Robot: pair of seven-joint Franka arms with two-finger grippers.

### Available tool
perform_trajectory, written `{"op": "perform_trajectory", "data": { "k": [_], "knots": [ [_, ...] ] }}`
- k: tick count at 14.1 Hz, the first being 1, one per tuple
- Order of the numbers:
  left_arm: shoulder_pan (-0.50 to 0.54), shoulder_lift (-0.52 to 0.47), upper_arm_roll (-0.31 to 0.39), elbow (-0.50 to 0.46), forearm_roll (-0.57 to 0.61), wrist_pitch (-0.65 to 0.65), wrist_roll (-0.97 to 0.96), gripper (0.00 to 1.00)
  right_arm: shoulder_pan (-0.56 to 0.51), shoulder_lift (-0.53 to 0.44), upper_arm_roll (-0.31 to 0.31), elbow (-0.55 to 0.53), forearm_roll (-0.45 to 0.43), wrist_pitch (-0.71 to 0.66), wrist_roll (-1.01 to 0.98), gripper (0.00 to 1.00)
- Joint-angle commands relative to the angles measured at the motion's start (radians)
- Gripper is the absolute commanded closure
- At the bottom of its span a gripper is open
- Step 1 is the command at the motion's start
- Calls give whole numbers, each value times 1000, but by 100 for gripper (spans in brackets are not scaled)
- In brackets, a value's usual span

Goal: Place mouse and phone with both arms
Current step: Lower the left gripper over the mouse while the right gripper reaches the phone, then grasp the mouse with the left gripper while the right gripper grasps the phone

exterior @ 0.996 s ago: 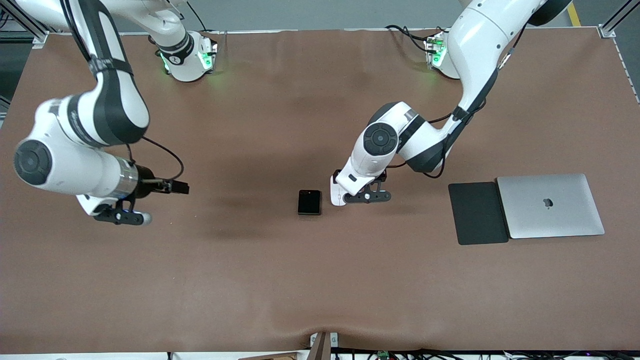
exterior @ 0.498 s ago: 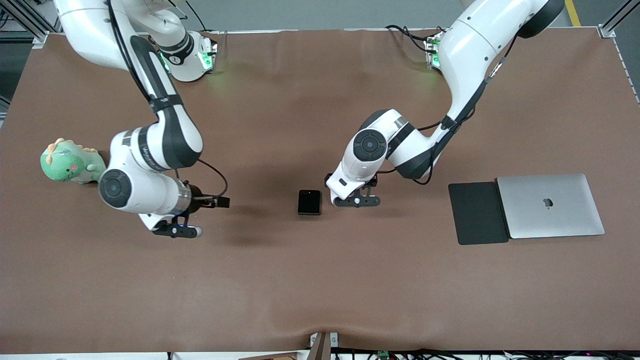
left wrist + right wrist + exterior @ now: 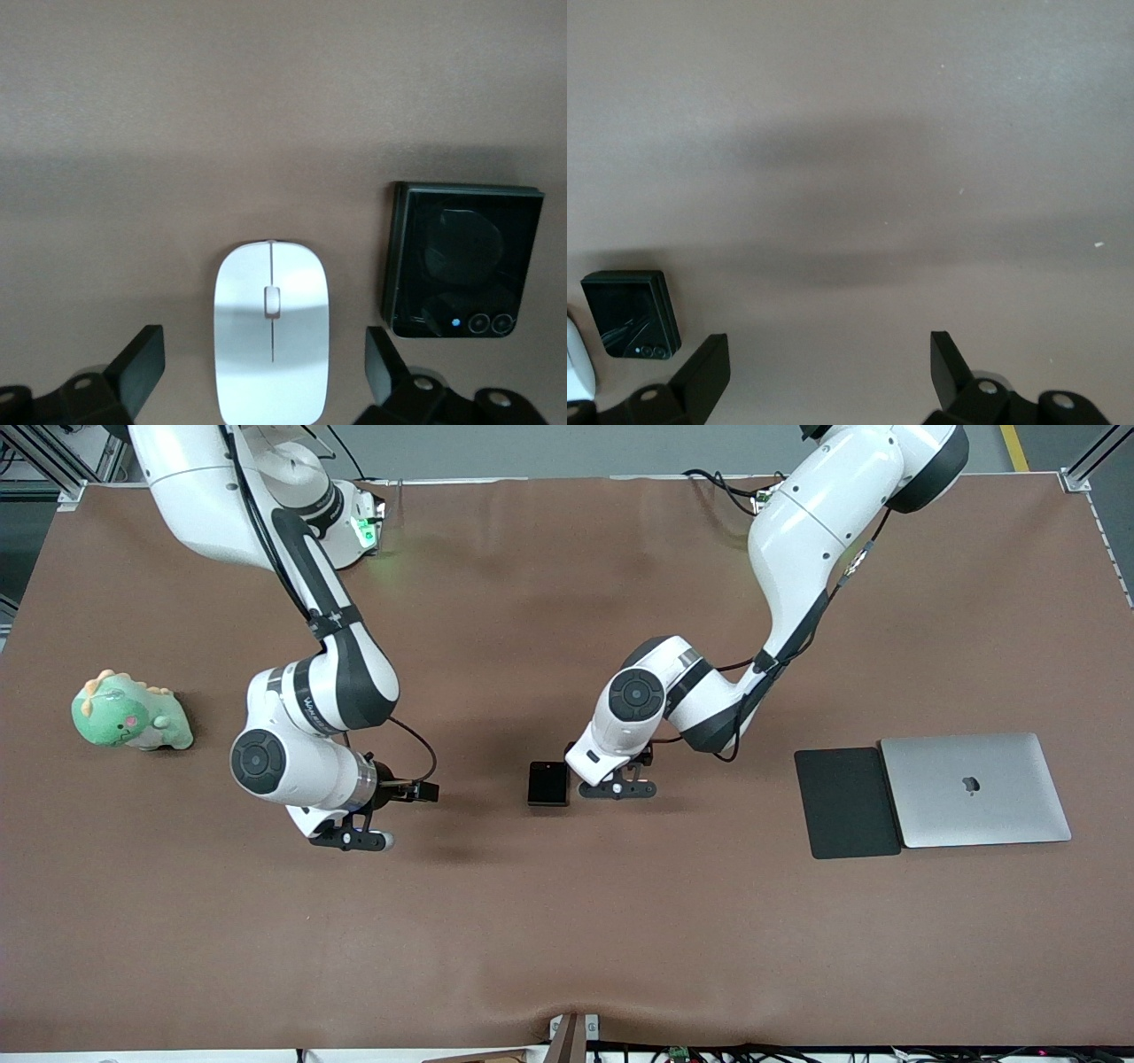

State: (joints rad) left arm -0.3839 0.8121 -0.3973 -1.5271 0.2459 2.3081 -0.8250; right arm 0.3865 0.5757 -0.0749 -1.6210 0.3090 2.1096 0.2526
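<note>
The left gripper grabs the white mouse by its long side edges next, to set the mouse on the black pad (image 3: 845, 802).
The white mouse (image 3: 271, 332) lies on the brown table between the spread fingers of my left gripper (image 3: 263, 356), with a gap on each side. In the front view the left gripper (image 3: 595, 772) covers the mouse. The black phone (image 3: 548, 783) lies flat beside the mouse, toward the right arm's end; it also shows in the left wrist view (image 3: 462, 261) and the right wrist view (image 3: 631, 312). My right gripper (image 3: 332, 824) is open and empty over bare table (image 3: 830, 359), apart from the phone. A sliver of the mouse (image 3: 576, 363) shows in the right wrist view.
A green plush toy (image 3: 130, 713) sits near the right arm's end of the table. A flat black pad (image 3: 846, 802) and a closed silver laptop (image 3: 974, 789) lie side by side near the left arm's end.
The right arm has swung from its end of the table toward the middle, uncovering the plush toy. The left gripper has shifted toward the phone and now covers the mouse in the front view.
</note>
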Motion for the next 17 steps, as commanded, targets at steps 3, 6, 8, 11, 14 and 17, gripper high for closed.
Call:
{"op": "perform_trajectory", "data": {
  "k": [3,6,8,11,14,17],
  "knots": [
    [-13,21,11,24,29,10,-14,0,34,7,-11,10,-37,41,-77,0],
    [-16,28,11,24,29,23,-16,2,37,16,-11,9,-37,49,-122,0],
    [-21,36,11,24,27,31,-16,4,41,23,-9,7,-37,62,-121,0],
    [-23,41,12,22,35,33,-16,17,55,35,-9,-16,-36,125,-110,0],
    [-23,47,15,19,43,33,-16,20,92,58,-11,-5,-40,145,-1,0],
    [-27,56,15,22,41,33,-17,21,126,72,-13,1,-44,155,13,0]
  ]
}}
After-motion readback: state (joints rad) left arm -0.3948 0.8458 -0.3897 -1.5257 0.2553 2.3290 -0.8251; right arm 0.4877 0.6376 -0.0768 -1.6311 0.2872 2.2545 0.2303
